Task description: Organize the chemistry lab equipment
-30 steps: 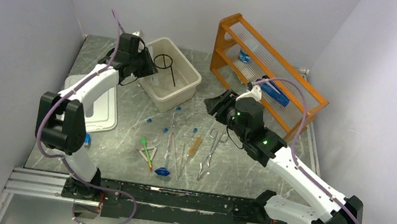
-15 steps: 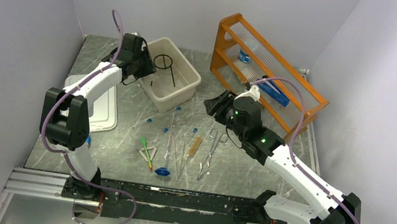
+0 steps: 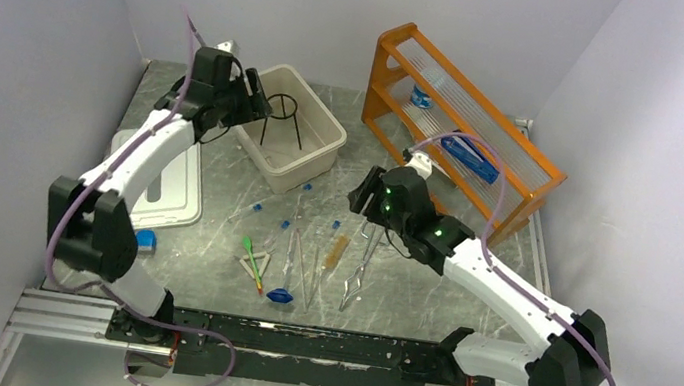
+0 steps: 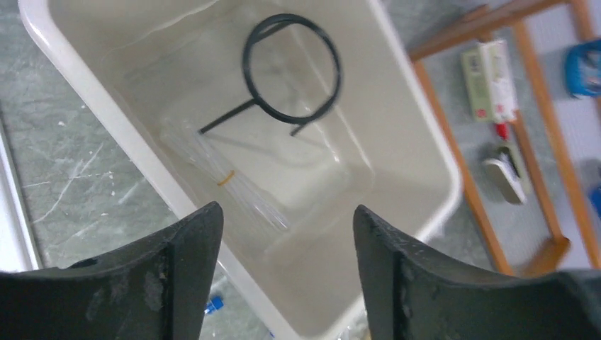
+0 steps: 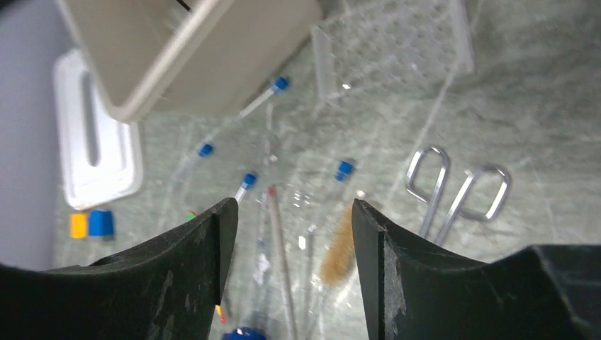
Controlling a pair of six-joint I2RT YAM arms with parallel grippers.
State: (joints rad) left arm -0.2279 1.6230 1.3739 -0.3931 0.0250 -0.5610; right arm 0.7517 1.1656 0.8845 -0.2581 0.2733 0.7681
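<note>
Next, my right gripper should grip the metal scissor-handled tweezers [image 5: 453,191] at the pivot where both arms cross, handles left free, to lay them in the bin.
The black wire ring stand [image 4: 292,69] and a bundle of glass rods [image 4: 234,188] lie in a beige bin [image 3: 324,145]. My left gripper [image 4: 287,212] is open and empty above the bin's left rim [image 3: 248,99]. My right gripper [image 5: 294,205] is open and empty, hovering over the loose tools [image 3: 365,191]. Below it are blue-capped test tubes [image 5: 248,180], a brush [image 5: 340,248] and metal scissor-handled tweezers [image 5: 453,191]. The clear tube rack [image 5: 393,46] lies beside the bin. A green spoon-like stick lies at the front.
The orange wooden shelf rack [image 3: 457,134] stands at the back right with a few items on it. A white lid [image 3: 172,184] lies left of the bin. Small orange and blue blocks [image 5: 91,224] sit by the lid. Walls close in on both sides.
My left gripper has lifted and drawn back a little to the left over the bin's rim. My right gripper has come down over the loose tools.
</note>
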